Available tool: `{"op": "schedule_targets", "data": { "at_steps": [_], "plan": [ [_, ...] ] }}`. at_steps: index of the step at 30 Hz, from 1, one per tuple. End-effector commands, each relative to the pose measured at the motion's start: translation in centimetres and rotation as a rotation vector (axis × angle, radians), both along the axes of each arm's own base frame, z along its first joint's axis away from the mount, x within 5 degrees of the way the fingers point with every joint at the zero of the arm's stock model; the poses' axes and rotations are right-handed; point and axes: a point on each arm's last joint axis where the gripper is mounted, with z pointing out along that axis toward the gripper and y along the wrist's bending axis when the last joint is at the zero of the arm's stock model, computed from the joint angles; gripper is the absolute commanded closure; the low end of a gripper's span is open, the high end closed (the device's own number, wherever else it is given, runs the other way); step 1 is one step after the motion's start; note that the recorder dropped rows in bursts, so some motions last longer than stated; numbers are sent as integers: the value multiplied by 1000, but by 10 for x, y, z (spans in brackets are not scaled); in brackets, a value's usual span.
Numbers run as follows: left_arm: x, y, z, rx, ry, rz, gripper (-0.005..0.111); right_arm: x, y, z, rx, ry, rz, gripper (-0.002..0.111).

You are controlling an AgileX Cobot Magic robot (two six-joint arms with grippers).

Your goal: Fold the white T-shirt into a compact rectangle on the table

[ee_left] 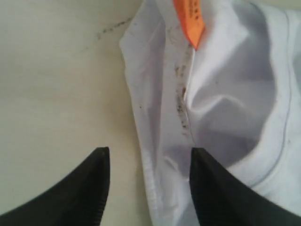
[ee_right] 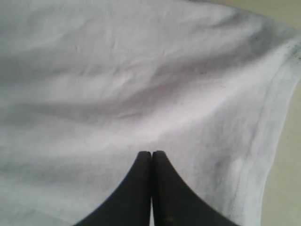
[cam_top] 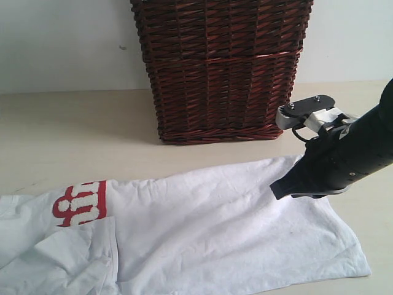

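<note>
I should next grab the white T-shirt with my left gripper by its collar edge (ee_left: 157, 150) near the orange tag (ee_left: 189, 19), to fold the shirt into a compact rectangle.
The white T-shirt (cam_top: 215, 227) lies spread lengthwise across the table (cam_top: 73, 135), its red lettering (cam_top: 80, 204) at the left and a sleeve folded over at the lower left. My right gripper (cam_top: 274, 192) is shut, its tip down at the shirt's right part, near the far edge. In the right wrist view its tips (ee_right: 151, 153) meet over plain white cloth (ee_right: 141, 70), with nothing seen pinched. My left gripper (ee_left: 149, 150) is open over the collar edge (ee_left: 155, 141), near the orange tag (ee_left: 189, 19). One finger is over bare table (ee_left: 56, 84), the other over cloth. It is outside the exterior view.
A tall dark wicker basket (cam_top: 221, 67) stands at the back centre, just behind the shirt and close to my right arm (cam_top: 350, 153). The shirt's hem (ee_right: 277, 94) runs beside bare table (ee_right: 291, 179) at the right end.
</note>
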Motion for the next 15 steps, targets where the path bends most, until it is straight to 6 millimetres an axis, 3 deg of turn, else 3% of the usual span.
{"op": "schedule_targets", "data": {
  "at_steps": [1,15],
  "plan": [
    [6,17,-16,-48,-45,43,55,-1,1,1,5,-9,9,108],
    [29,13,-69,-205,12,-28,55,-1,1,1,5,-9,9,108]
  ]
}}
